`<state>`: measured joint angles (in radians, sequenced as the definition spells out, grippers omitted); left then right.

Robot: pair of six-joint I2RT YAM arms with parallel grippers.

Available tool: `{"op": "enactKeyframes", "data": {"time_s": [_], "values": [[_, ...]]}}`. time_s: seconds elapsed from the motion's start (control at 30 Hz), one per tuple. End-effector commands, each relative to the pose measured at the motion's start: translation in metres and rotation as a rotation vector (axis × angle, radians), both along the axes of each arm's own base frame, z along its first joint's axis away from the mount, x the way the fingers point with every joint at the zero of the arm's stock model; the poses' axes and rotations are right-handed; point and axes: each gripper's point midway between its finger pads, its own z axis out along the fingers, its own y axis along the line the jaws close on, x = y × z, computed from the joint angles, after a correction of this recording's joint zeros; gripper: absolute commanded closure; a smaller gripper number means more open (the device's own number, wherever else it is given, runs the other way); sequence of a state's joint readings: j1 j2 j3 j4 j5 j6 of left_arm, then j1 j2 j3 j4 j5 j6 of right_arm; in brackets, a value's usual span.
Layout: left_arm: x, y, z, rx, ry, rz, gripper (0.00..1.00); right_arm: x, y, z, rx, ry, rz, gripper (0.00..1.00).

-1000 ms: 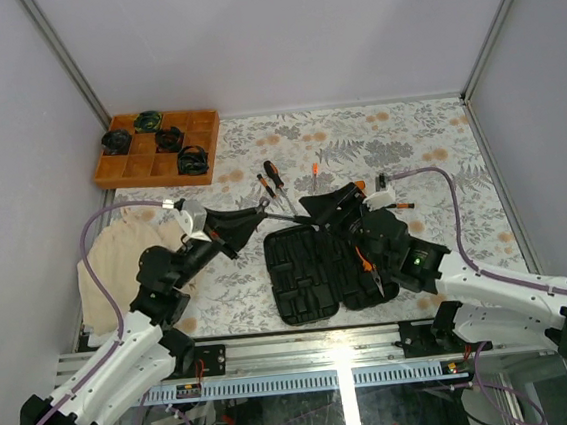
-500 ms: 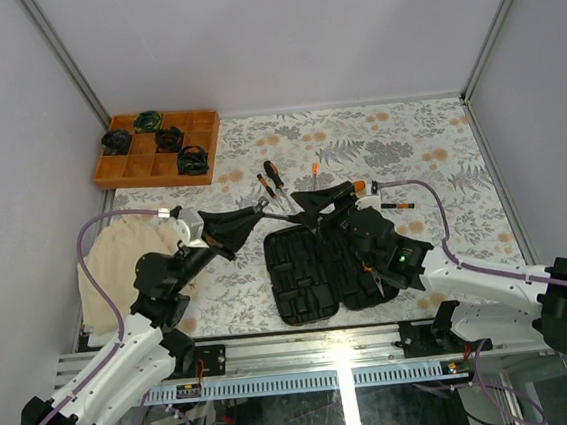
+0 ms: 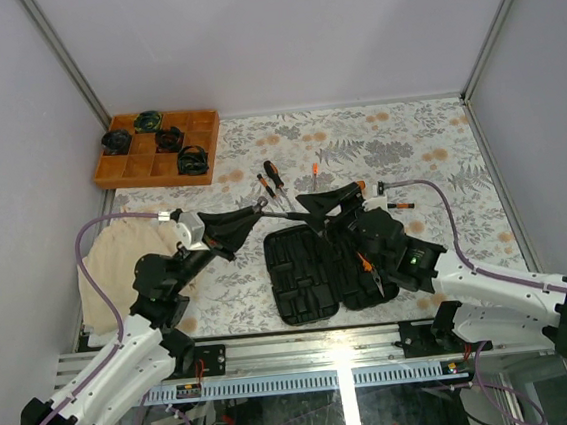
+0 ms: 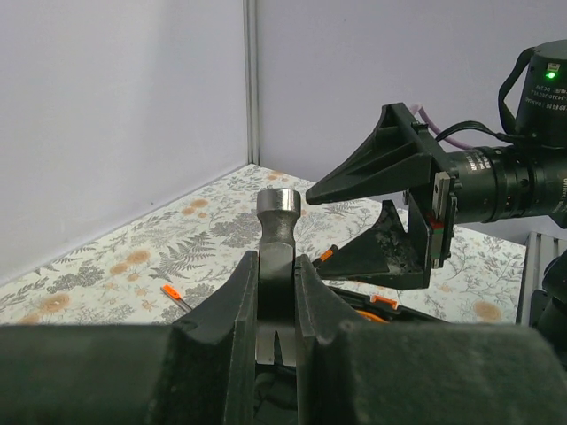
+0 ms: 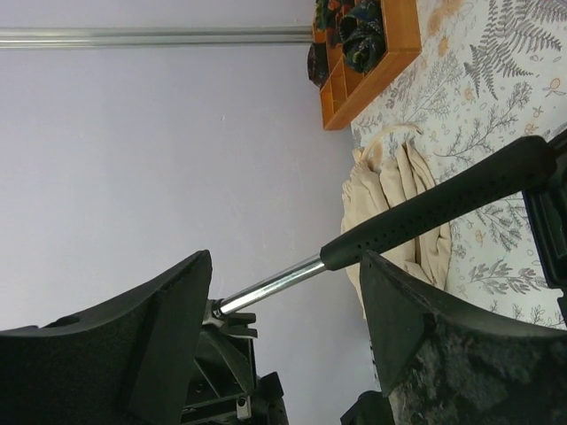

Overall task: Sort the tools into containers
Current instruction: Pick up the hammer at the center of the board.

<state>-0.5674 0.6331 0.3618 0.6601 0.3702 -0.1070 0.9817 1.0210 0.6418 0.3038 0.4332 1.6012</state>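
Observation:
The right gripper grips the little hammer [image 4: 277, 217] by the stem end of its black handle next, so its steel head stays free to enter the case.
My left gripper [image 3: 252, 217] is shut on the steel head of the little hammer [image 4: 277, 217] and holds it above the table, left of the open black case [image 3: 304, 271]. Its steel shaft and black handle [image 5: 443, 197] run toward my right gripper [image 3: 315, 209]. That gripper is open, and the handle lies just beyond its jaw tips without touching them. A pair of pliers [image 3: 370, 269] lies in the case's right half. Two orange-and-black screwdrivers [image 3: 272, 176] lie beyond the case, with smaller ones [image 3: 314, 175] nearby and another [image 3: 396, 205] to the right.
An orange gridded tray [image 3: 157, 147] with round black-green coils stands at the far left. A beige cloth [image 3: 117, 261] lies beside the left arm. Grey walls close the table on three sides.
The left gripper has held the hammer almost still. The right gripper moved left toward the hammer, then eased back to the right, and stayed open.

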Motion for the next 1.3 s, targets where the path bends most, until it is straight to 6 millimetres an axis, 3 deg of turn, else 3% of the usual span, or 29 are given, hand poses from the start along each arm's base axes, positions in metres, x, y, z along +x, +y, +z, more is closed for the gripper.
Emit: {"op": "enactKeyframes", "data": {"time_s": [0.0, 0.4, 0.7, 0.8, 1.03, 1.27], "values": [[-0.011, 0.008, 0.043, -0.095, -0.145, 0.005, 1.00, -0.002, 0.010, 0.006, 0.094, 0.019, 0.025, 0.26], [-0.023, 0.007, 0.037, -0.126, -0.132, -0.047, 1.00, 0.009, 0.032, 0.005, 0.304, 0.067, 0.036, 0.24], [-0.033, 0.008, 0.030, -0.134, -0.116, -0.082, 1.00, 0.014, 0.037, 0.010, 0.430, 0.069, 0.032, 0.64], [-0.037, 0.008, 0.027, -0.131, -0.109, -0.094, 0.99, 0.015, 0.036, 0.011, 0.454, 0.068, 0.025, 0.73], [-0.042, 0.010, 0.019, -0.131, -0.074, -0.103, 0.72, 0.017, 0.029, 0.016, 0.486, 0.036, 0.007, 1.00], [-0.042, 0.010, 0.016, -0.090, 0.033, -0.105, 0.45, 0.015, 0.021, 0.022, 0.334, -0.079, -0.007, 1.00]]}}
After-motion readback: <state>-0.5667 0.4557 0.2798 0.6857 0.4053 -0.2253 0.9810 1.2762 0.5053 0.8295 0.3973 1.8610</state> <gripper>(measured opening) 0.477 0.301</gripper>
